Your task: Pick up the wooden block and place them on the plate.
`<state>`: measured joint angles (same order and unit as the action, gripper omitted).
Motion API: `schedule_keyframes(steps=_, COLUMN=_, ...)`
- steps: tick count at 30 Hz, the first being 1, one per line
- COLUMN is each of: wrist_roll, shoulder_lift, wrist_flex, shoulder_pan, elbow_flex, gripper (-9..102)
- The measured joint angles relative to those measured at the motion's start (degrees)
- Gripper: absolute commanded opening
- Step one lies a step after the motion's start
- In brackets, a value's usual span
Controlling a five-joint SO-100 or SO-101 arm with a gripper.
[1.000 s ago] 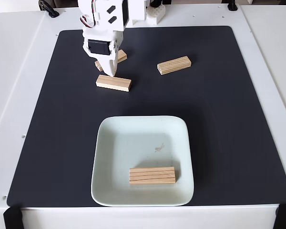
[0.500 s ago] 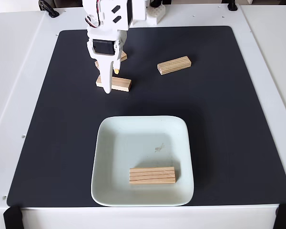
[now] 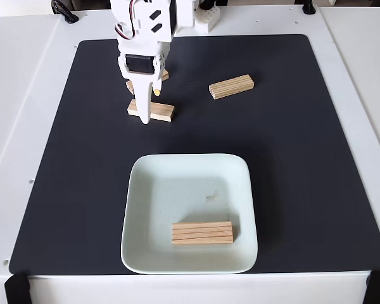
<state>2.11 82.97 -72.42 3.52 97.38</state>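
My gripper grabs the middle of the wooden block's long sides next, to set the block on the plate.
My white gripper (image 3: 150, 106) hangs over the back left of the black mat. It is open, one finger in front of a wooden block (image 3: 163, 112) and the yellow-tipped finger behind it. The block lies flat on the mat between them. A second wooden block (image 3: 162, 75) is mostly hidden behind the gripper. Lying at a slight angle to the right is a third (image 3: 231, 86). The mint-white square plate (image 3: 137, 190) sits near the front edge, and on its front part rests one more grain-lined wooden block (image 3: 202, 232).
The black mat (image 3: 304, 177) covers most of the white table (image 3: 25, 95). The arm's base (image 3: 199, 16) stands at the back centre. A black cable (image 3: 63, 11) lies at the back left, and black clamps (image 3: 16, 288) hold the front corners.
The gripper has opened, and its fingers now straddle the block in front of the hidden back block. The blocks and plate stay put.
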Motion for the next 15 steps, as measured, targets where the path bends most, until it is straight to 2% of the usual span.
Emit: schedule_keyframes(steps=15, wrist_roll=0.0, shoulder_lift=-2.37, wrist_flex=3.96, shoulder_pan=-0.09, elbow_flex=0.0, gripper=32)
